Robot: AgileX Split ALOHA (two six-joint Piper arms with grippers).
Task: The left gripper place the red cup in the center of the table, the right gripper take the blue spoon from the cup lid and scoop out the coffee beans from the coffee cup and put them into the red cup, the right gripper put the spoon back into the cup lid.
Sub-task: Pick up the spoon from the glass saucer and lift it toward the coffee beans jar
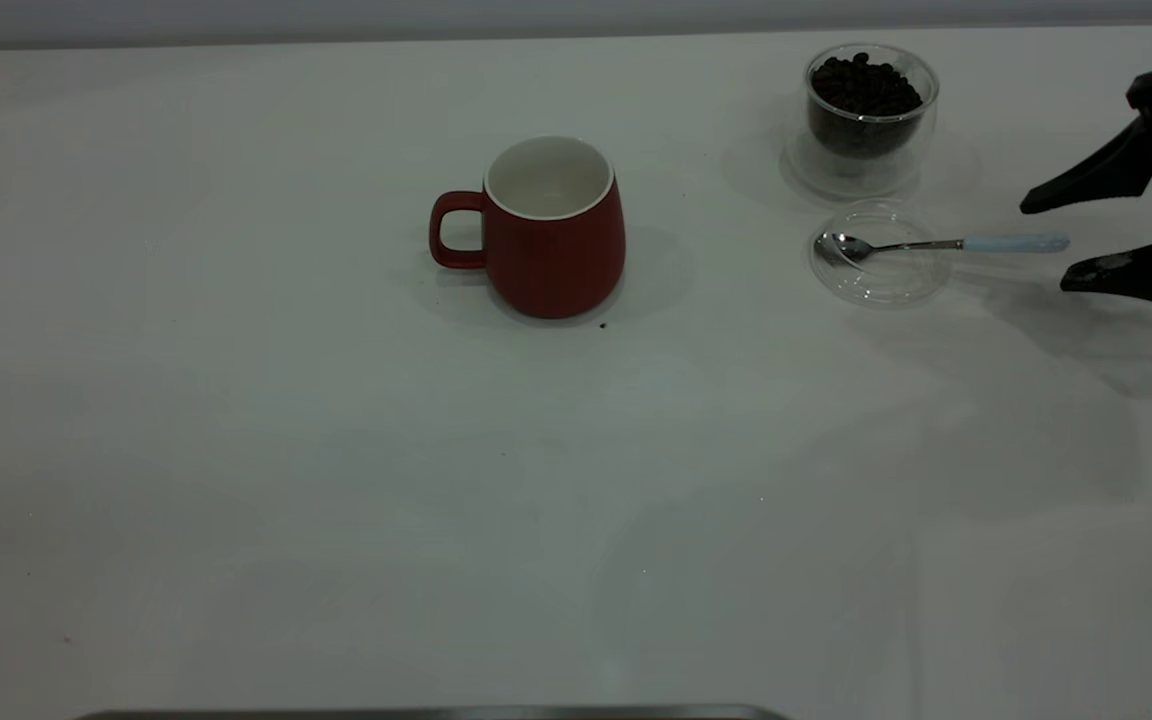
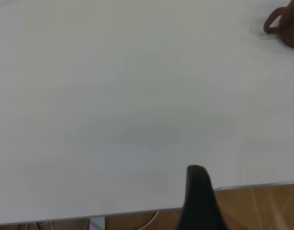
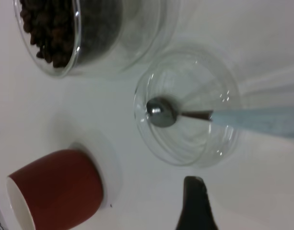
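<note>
I would miss the handle if I closed my right gripper now, because its fingers are above the blue handle (image 1: 1013, 244) (image 3: 256, 120). I should move the fingers about 3 cm toward the saucer and lower them about 2 cm first, then close them on the handle.
The red cup (image 1: 556, 240) stands upright and empty near the middle of the table (image 1: 336, 450), handle toward the left. The coffee cup (image 1: 871, 120) with coffee beans (image 1: 866, 85) stands at the far right. In front of it lies the cup lid (image 1: 876, 275) with the blue spoon (image 1: 936, 245), bowl in the lid, pale handle pointing right. My right gripper (image 1: 1046, 245) is open, its jaws above the handle's tip without touching it. In the right wrist view one finger (image 3: 194, 206) shows beside the lid (image 3: 185, 143), spoon (image 3: 161, 111) and red cup (image 3: 60, 187). My left gripper is out of the exterior view.
The left wrist view shows one finger (image 2: 198, 196) over the table's near edge, with wooden floor beyond, and the red cup (image 2: 288, 28) far off. A dark speck (image 1: 603, 324) lies by the red cup's base.
</note>
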